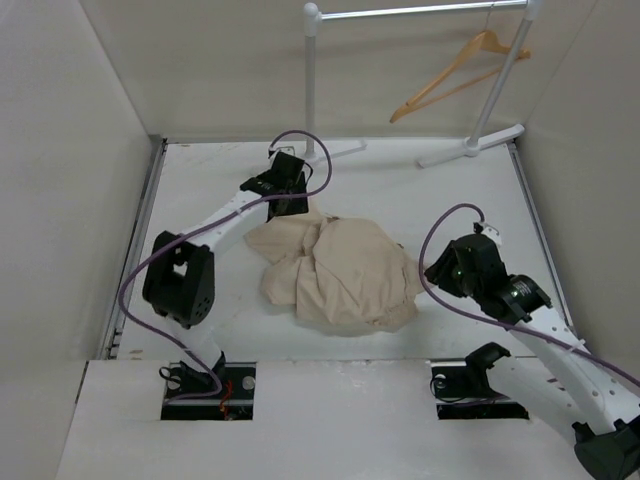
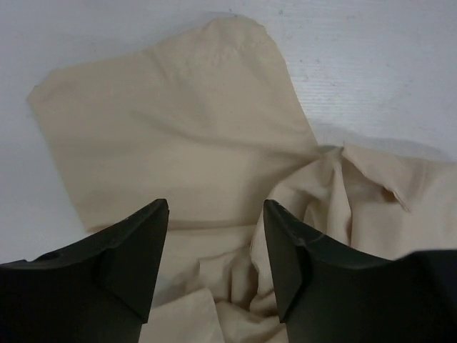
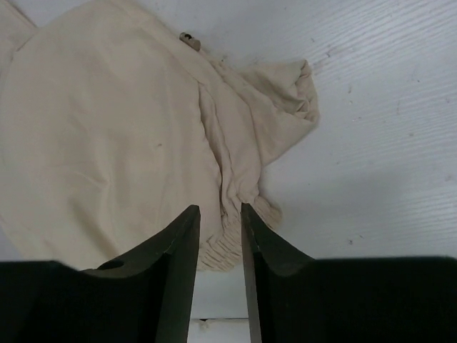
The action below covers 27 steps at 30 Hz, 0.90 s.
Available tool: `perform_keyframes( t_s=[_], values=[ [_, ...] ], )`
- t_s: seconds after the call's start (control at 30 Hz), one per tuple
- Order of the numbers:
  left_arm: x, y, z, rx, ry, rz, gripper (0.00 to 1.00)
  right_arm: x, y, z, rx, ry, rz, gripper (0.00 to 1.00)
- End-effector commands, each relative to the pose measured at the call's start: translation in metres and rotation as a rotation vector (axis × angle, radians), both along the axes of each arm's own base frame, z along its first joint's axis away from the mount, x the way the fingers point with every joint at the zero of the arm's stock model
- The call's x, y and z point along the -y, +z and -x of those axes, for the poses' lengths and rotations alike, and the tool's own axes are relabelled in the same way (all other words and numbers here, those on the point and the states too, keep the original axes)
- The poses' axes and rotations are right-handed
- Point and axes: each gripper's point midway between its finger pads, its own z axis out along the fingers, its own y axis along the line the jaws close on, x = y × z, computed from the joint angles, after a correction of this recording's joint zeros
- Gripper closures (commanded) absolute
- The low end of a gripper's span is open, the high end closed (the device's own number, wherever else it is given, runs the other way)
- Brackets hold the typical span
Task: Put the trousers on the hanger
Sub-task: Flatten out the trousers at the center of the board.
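The trousers (image 1: pixel 340 272) should next be grabbed by the gathered waistband edge (image 1: pixel 400 315) with my right gripper. Their legs are then free to straighten for the hanger.
The beige trousers (image 1: pixel 340 272) lie crumpled in a heap on the white table. The light-wood hanger (image 1: pixel 455 75) hangs by its hook from the white rail at the back right. My left gripper (image 1: pixel 285 195) is at the far left edge of the heap. In the left wrist view it (image 2: pixel 216 214) is open, with the wrinkled cloth (image 2: pixel 186 128) below and between the fingers. My right gripper (image 1: pixel 445 270) is beside the heap's right edge. In the right wrist view it (image 3: pixel 220 214) is narrowly open just over the gathered waistband edge of the trousers (image 3: pixel 235 236), holding nothing.
The white garment rail (image 1: pixel 312 70) stands at the back on two floor feet (image 1: pixel 470 148). White walls close in the table on the left, back and right. Purple cables loop above both arms.
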Motion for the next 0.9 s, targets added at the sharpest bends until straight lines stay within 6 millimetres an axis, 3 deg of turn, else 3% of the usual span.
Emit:
perform_keyframes(
  t_s=[0.0,0.1,0.2,0.33,0.43,0.47,0.57,0.73,0.87],
  values=[
    [0.016,0.002,-0.034,0.023,-0.017,0.008,0.43,-0.007,0.002,-0.006,0.037,-0.001,-0.024,0.52],
    [0.038,-0.018,-0.045,-0.022,-0.060,0.016,0.42,0.002,-0.013,0.000,-0.009,-0.036,-0.002,0.30],
    [0.048,-0.041,-0.049,-0.063,-0.071,0.001,0.43,0.007,-0.033,0.005,-0.095,-0.077,-0.010,0.28],
    [0.043,-0.069,-0.048,-0.121,-0.045,-0.031,0.49,-0.009,-0.058,0.014,-0.205,-0.060,-0.065,0.30],
    [0.037,-0.084,-0.045,-0.149,-0.022,-0.039,0.63,-0.024,-0.072,0.022,-0.256,-0.033,-0.092,0.31],
    [0.035,-0.087,-0.043,-0.156,-0.016,-0.042,0.72,-0.031,-0.075,0.025,-0.267,-0.020,-0.107,0.31],
    [0.011,-0.089,-0.037,-0.164,0.064,-0.045,0.90,-0.046,-0.087,0.032,-0.317,-0.004,-0.146,0.32],
    [-0.055,-0.067,-0.020,-0.106,0.247,-0.039,0.94,-0.062,-0.113,0.032,-0.400,-0.022,-0.193,0.43],
    [-0.084,-0.065,-0.006,-0.113,0.313,-0.005,0.95,-0.063,-0.109,0.005,-0.335,-0.049,-0.145,0.84]
  ],
)
